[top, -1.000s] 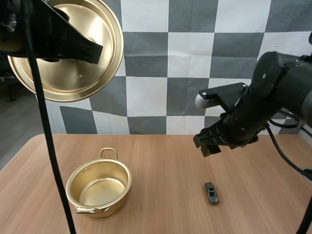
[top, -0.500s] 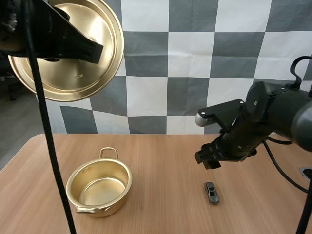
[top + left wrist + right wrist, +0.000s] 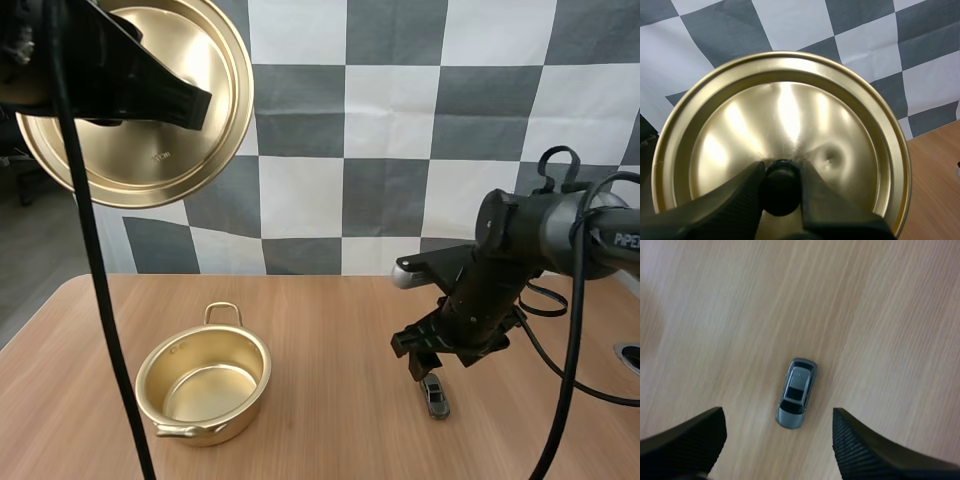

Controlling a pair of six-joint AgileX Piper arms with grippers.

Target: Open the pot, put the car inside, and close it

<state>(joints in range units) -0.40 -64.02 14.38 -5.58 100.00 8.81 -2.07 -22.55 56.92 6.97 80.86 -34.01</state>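
I will next grab the toy car (image 3: 434, 396) with my right gripper by its two long sides, which face each other and run straight between the car's rounded ends.
A small grey toy car (image 3: 434, 396) lies on the wooden table (image 3: 340, 320) right of centre. My right gripper (image 3: 424, 362) hangs just above it, open; in the right wrist view the car (image 3: 796, 393) lies on the wood between the spread fingers (image 3: 685, 442). The gold pot (image 3: 203, 385) stands uncovered and empty at the table's left. High at the upper left my left gripper (image 3: 781, 186) is shut on the black knob (image 3: 780, 192) of the gold lid (image 3: 135, 105), holding the lid (image 3: 780, 130) in the air with its top facing the camera.
The table runs on below the pot and car. Bare wood lies between pot and car. A round metal fitting (image 3: 630, 355) sits at the table's right edge.
My right gripper has come down and slightly forward, from well above the table to just over the car. The left arm and lid have stayed still.
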